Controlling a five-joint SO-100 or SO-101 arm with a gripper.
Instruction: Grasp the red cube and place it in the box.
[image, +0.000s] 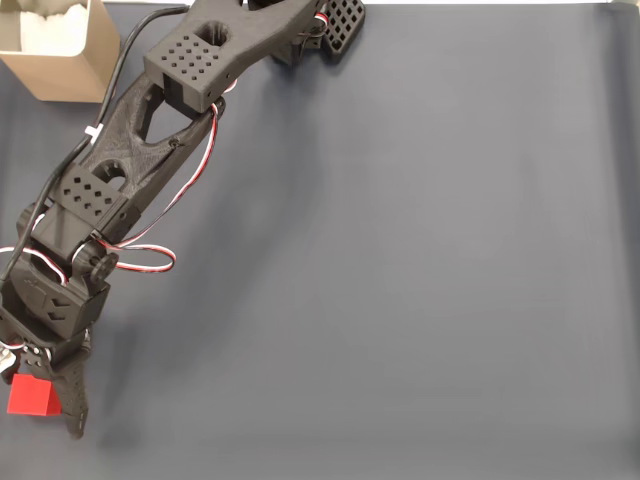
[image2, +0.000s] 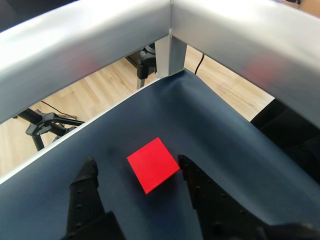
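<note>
My gripper should take the red cube (image: 30, 393) by its opposite sides next, to put it in the tan box (image: 60, 55).
The red cube (image: 30, 393) lies on the dark mat at the lower left corner of the fixed view. My arm reaches down to it from the top, and one black finger (image: 72, 400) stands just right of it. In the wrist view my gripper (image2: 136, 161) is open, with the red cube (image2: 153, 164) flat on the mat between the fingers. The right finger (image2: 200, 192) is almost against the cube's corner and the left finger (image2: 87, 187) stands apart from it. The tan box (image: 60, 55) sits at the top left, open-topped, far from the cube.
The cube sits near the mat's corner. Silver frame rails and a post (image2: 170, 55) rise just beyond the mat's edge, with wood floor and tripod legs (image2: 47, 125) outside. Red and white cables (image: 150, 255) loop beside the arm. The dark mat (image: 420, 280) spreads to the right.
</note>
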